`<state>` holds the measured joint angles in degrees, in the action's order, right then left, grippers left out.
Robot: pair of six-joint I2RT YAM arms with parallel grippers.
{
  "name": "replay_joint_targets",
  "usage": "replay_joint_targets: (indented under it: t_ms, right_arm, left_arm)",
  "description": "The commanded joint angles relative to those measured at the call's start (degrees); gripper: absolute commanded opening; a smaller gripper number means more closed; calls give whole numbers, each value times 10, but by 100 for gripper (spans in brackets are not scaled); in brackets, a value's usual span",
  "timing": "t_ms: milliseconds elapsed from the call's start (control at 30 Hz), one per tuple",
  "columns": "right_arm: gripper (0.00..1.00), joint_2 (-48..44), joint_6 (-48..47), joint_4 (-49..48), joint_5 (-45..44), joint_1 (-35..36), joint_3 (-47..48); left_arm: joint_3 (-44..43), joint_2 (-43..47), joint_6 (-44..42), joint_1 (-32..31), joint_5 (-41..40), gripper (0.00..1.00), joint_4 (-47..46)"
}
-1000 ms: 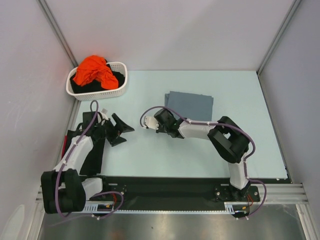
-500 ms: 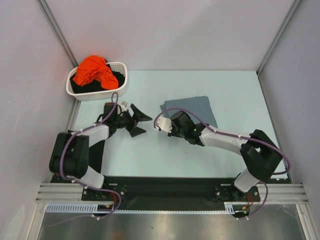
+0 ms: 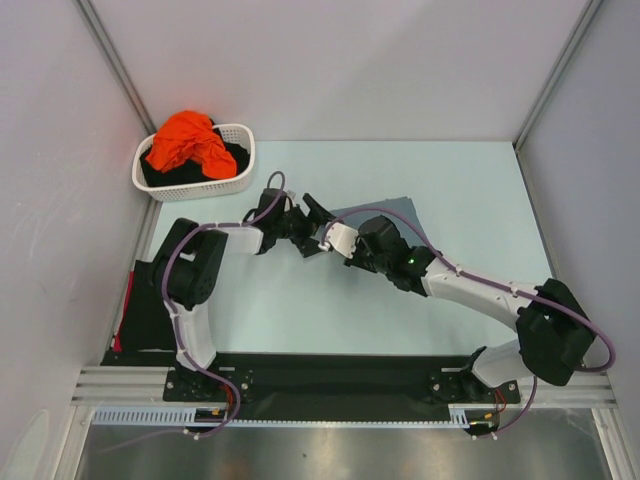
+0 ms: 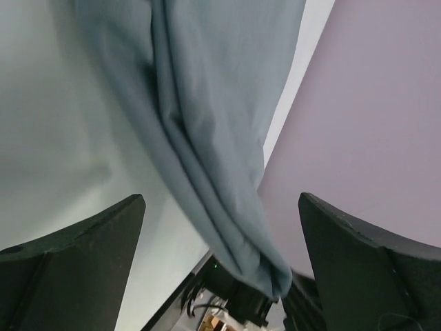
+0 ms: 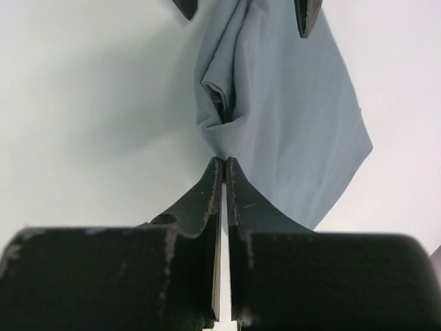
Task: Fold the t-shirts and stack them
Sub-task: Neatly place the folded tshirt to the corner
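Observation:
My left gripper's fingers are still above the cloth, so it is too early to close on the fold, and the gripper should move about 6 cm outward and lower about 4 cm first from here.
A blue-grey t-shirt (image 3: 398,211), folded, lies at the table's middle back, partly under both arms. My right gripper (image 3: 330,236) is shut on its bunched left corner; the right wrist view shows the jaws (image 5: 225,163) pinched on the shirt (image 5: 289,103). My left gripper (image 3: 308,228) is open, its fingers spread above that same shirt. In the left wrist view the shirt (image 4: 200,117) shows through the gap between the left gripper's (image 4: 220,200) two fingers, below them and without touching them. An orange t-shirt (image 3: 188,141) lies crumpled on dark cloth in a white basket (image 3: 241,180).
The basket stands at the back left corner. A black cloth (image 3: 152,300) with a red edge lies along the table's left side by the left arm's base. Grey walls close in the table on the left, back and right.
My left arm has swung right from the table's left side to the blue-grey shirt, gripper open. My right gripper has risen and shifted slightly right, holding the shirt's corner, and the shirt is bunched there.

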<state>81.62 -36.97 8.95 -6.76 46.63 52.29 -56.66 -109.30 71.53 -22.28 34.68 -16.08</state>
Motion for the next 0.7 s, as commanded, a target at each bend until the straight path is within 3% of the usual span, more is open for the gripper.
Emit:
replay_joint_targets:
  t_ms: [0,133,500,600,667]
  right_arm:
    - [0,-32,23,-22,14,-3,-4]
    - [0,-44,29,-23,20,-11,-12]
    - [2,-65,67,-32,33,-19,-37]
    - [3,-62,74,-36,34,-20,-40]
    - [4,-60,79,-33,33,-21,-37]
  left_arm:
    - [-48,-31,25,-9,-35,100,-5]
    - [-73,-74,41,-10,-49,99,-3]
    - [-171,-140,41,-14,-67,83,20]
    - [-178,-147,40,-14,-67,75,13]
    - [-173,-148,34,-15,-73,55,6]
